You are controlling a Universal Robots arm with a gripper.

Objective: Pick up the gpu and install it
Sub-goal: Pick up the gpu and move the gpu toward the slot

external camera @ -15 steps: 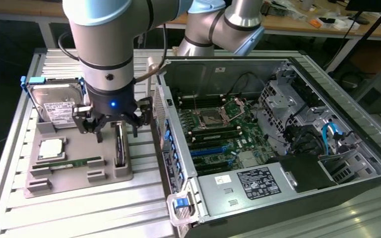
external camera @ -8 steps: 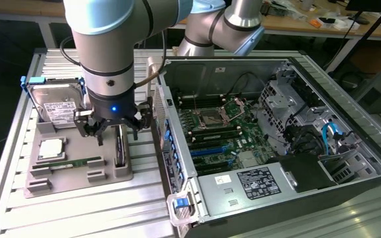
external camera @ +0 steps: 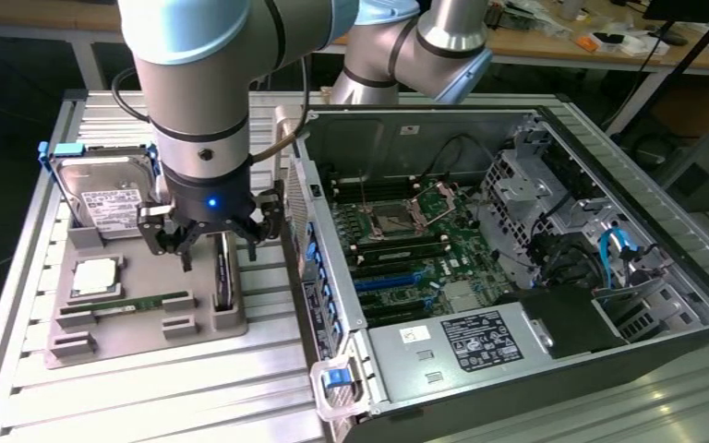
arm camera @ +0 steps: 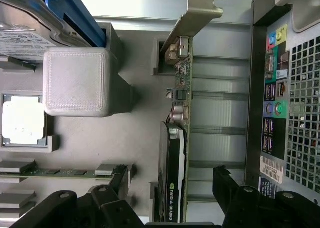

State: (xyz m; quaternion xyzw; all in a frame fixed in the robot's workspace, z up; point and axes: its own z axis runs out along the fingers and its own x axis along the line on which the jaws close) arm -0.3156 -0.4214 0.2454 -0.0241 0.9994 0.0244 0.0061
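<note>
The gripper is ready to close on the GPU: its fingers are over the grey holder tray (arm camera: 145,148) and reach down beside the black shroud of the GPU (arm camera: 172,183), so it would hold the GPU if it closed now.
The gpu (external camera: 222,275) is a thin dark card standing on its edge in a slot of the grey holder tray (external camera: 145,343), beside the open computer case (external camera: 539,231). In the wrist view the gpu (arm camera: 176,153) shows its green board edge, a black shroud and its silver bracket (arm camera: 192,17) at one end. My gripper (external camera: 218,244) hangs directly over the card and is open. Its black fingers (arm camera: 100,203) stand on either side of the card, and the gripper (arm camera: 170,203) holds nothing.
The tray also holds a hard drive (external camera: 106,192) with a white label, a CPU (external camera: 96,275) and a green RAM stick (external camera: 133,303). The case's rear port panel (arm camera: 277,112) stands close beside the card. The motherboard (external camera: 410,240) lies exposed inside the case.
</note>
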